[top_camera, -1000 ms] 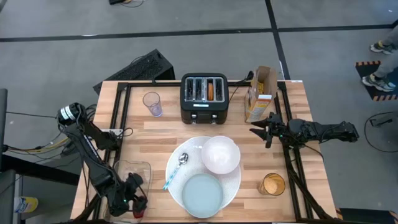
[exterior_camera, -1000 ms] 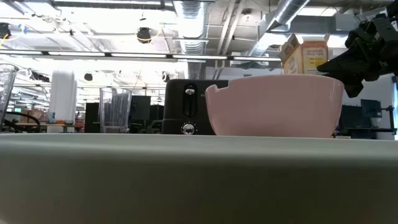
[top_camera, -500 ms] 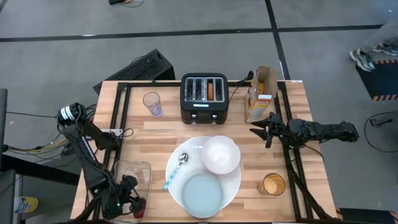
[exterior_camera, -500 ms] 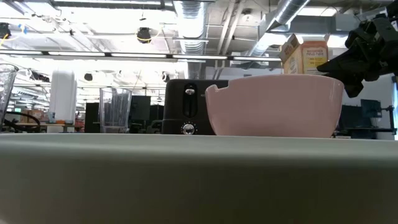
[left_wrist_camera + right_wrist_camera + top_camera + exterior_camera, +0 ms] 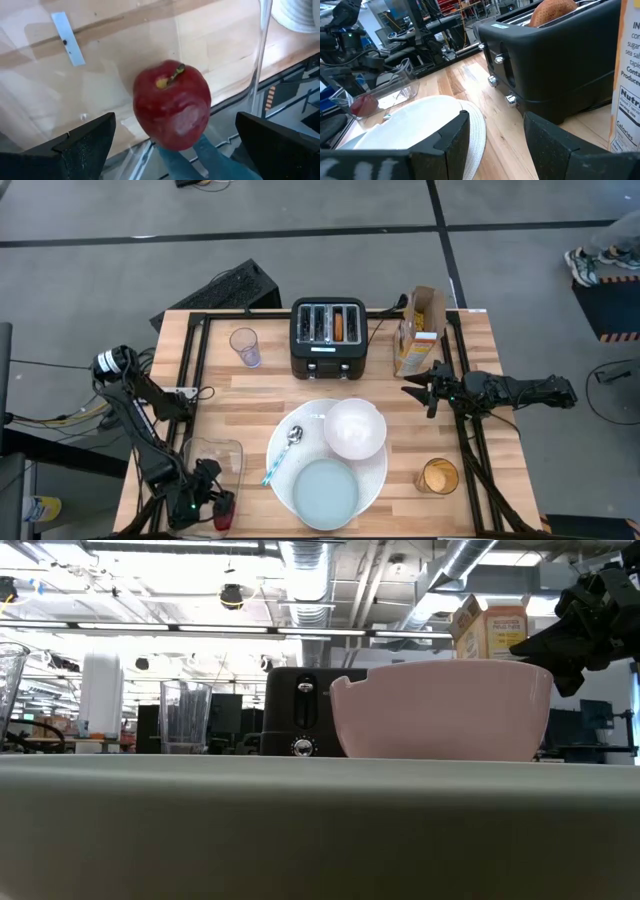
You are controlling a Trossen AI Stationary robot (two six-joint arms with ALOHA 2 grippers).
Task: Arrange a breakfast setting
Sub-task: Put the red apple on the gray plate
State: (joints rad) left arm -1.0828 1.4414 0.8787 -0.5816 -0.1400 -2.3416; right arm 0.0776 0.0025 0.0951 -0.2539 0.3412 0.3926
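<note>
My left fingers are above the red apple, not at its sides, so I should lower first, then close on it.
A small red apple (image 5: 171,105) lies in a clear plastic container (image 5: 213,462) at the table's near left, stem up; it also shows in the high view (image 5: 225,510). My left gripper (image 5: 175,145) is open, its fingers standing on either side of the apple without touching it. On the large white plate (image 5: 377,472) sit the pink bowl (image 5: 354,427), the pale-blue plate (image 5: 325,492) and the blue-handled spoon (image 5: 282,452). The bagel (image 5: 340,326) stands in the toaster (image 5: 328,340). My right gripper (image 5: 420,390) is open and empty beside the cereal box (image 5: 420,330).
A clear glass (image 5: 245,346) stands at the far left. A cup of orange drink (image 5: 437,476) stands at the near right. Black frame rails (image 5: 195,370) run along the table's left and right sides. A person's feet (image 5: 590,265) show on the floor at the far right.
My left gripper has shifted a little toward the table's near left corner, staying open around the apple. My right arm has kept still.
</note>
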